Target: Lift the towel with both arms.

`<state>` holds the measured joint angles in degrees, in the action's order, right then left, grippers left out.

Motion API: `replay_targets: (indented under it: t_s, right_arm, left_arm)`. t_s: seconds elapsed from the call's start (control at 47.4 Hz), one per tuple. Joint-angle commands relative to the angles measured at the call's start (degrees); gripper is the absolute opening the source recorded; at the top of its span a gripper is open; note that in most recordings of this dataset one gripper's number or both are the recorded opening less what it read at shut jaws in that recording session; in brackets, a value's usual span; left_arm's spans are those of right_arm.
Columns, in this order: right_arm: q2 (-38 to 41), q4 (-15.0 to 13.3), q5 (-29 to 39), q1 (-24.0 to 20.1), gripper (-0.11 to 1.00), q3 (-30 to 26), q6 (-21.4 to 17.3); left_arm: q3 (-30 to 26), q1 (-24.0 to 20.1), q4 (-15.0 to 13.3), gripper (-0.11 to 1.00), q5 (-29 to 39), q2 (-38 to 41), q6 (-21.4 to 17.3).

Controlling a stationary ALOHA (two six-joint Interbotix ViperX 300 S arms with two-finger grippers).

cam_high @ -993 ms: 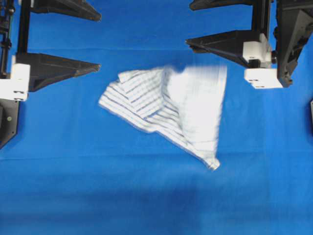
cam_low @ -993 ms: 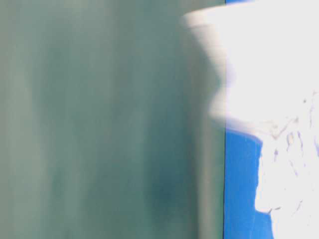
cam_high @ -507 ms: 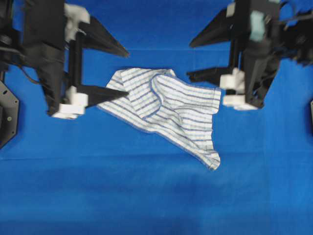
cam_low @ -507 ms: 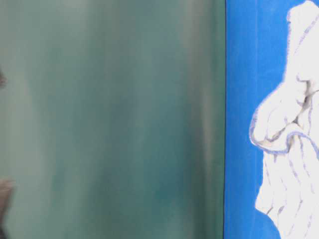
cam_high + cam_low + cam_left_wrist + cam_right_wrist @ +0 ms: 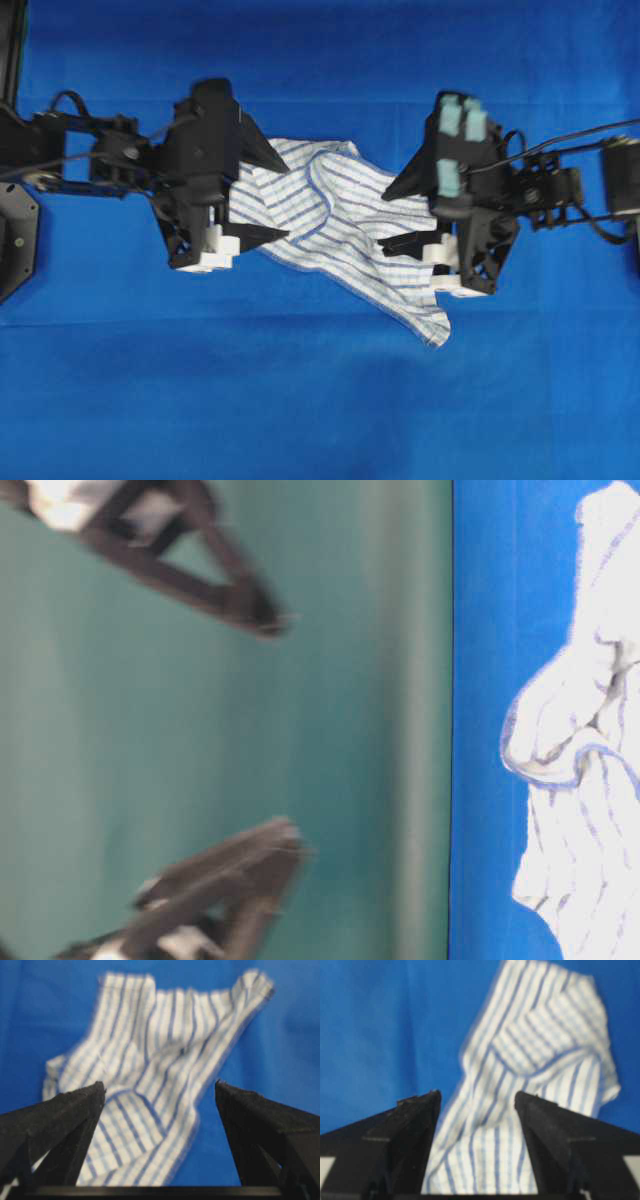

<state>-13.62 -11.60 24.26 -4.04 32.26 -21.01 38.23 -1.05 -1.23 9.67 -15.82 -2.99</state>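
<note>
The towel needs to be lifted, so my right gripper will next grab it by the bunched fold near its end [image 5: 384, 218]. The cloth rises in folds there, and the rest of the towel lies slack.
The towel [image 5: 335, 215], white with thin grey-blue stripes, lies crumpled on the blue sheet in the middle of the overhead view. My left gripper [image 5: 284, 201] stands open over the towel's left end, one finger on either side of a fold [image 5: 150, 1110]. My right gripper [image 5: 384, 220] is open over the right end, and striped cloth [image 5: 485, 1135] fills the gap between its fingers. Neither holds anything. In the table-level view the towel [image 5: 585, 780] rests on the sheet, while two blurred black fingers [image 5: 245, 605] hang clear of it.
The bright blue sheet [image 5: 320, 400] covers the whole work surface. A black arm base [image 5: 15, 235] sits at the left edge. Cables and the right arm's links [image 5: 580, 190] run off to the right. A plain green backdrop [image 5: 200, 730] fills most of the table-level view.
Both arms swung in from the far corners and came down over the towel's two ends, jaws still wide. The towel, blurred and moving a second ago, now lies still.
</note>
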Motion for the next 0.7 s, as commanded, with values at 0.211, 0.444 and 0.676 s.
replay_targets:
  t_s: [0.211,0.444,0.676]
  right_arm:
    - [7.82,0.0,-3.52,-0.18,0.64,2.81,-2.55]
    - [13.27,0.26,-6.77,-0.18,0.64,4.39,-3.34]
    - [17.58,0.26,-11.34,-0.18,0.64,6.15,-4.83]
  left_arm:
    - [2.99,0.09,-0.09,0.9,-9.58,9.14,0.0]
    - [2.9,0.18,-0.09,0.9,-15.56,17.84,0.18]
    - [2.81,0.18,-0.26,0.9,-19.42,24.61,0.18]
